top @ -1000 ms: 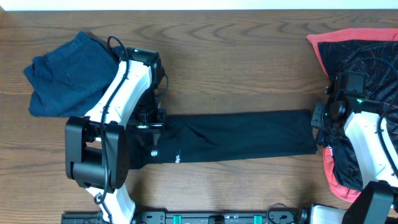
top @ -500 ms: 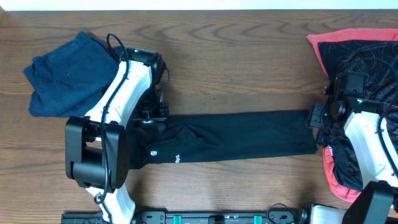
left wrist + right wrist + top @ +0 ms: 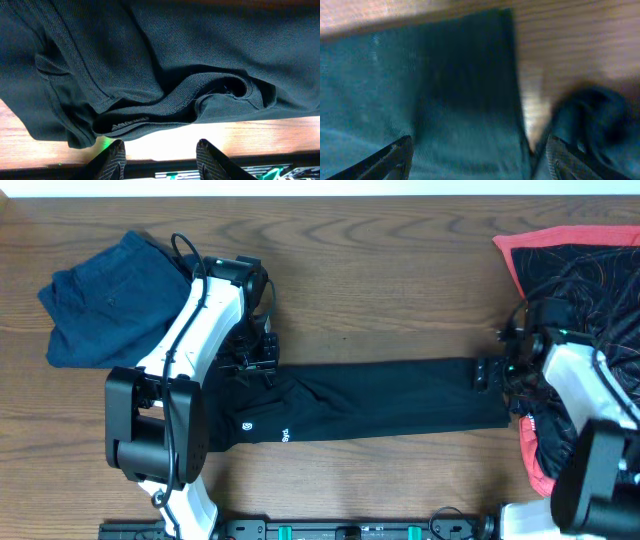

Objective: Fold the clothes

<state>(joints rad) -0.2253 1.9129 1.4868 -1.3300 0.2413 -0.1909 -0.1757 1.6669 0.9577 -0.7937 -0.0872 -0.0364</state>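
Observation:
My right gripper grabs the black T-shirt [image 3: 390,408] by the bottom-hem end next, to fold the hem back toward the collar.
A black T-shirt [image 3: 390,408] lies folded lengthwise in a long strip across the table's middle, collar end at the left. My left gripper [image 3: 255,362] is open and empty over the collar end's far edge; its wrist view shows the rumpled collar end [image 3: 165,100] just beyond the open fingers [image 3: 161,150]. My right gripper [image 3: 490,372] is open over the bottom-hem end of the T-shirt; its blurred wrist view shows the hem [image 3: 465,90] between the spread fingers [image 3: 479,152].
A folded navy garment [image 3: 105,298] lies at the far left. A heap of black and red clothes [image 3: 580,290] lies at the right edge, partly under my right arm. The table's front edge carries a black rail.
My left gripper has moved away from me off the collar end's middle to its far edge. My right gripper has moved left onto the hem end of the T-shirt.

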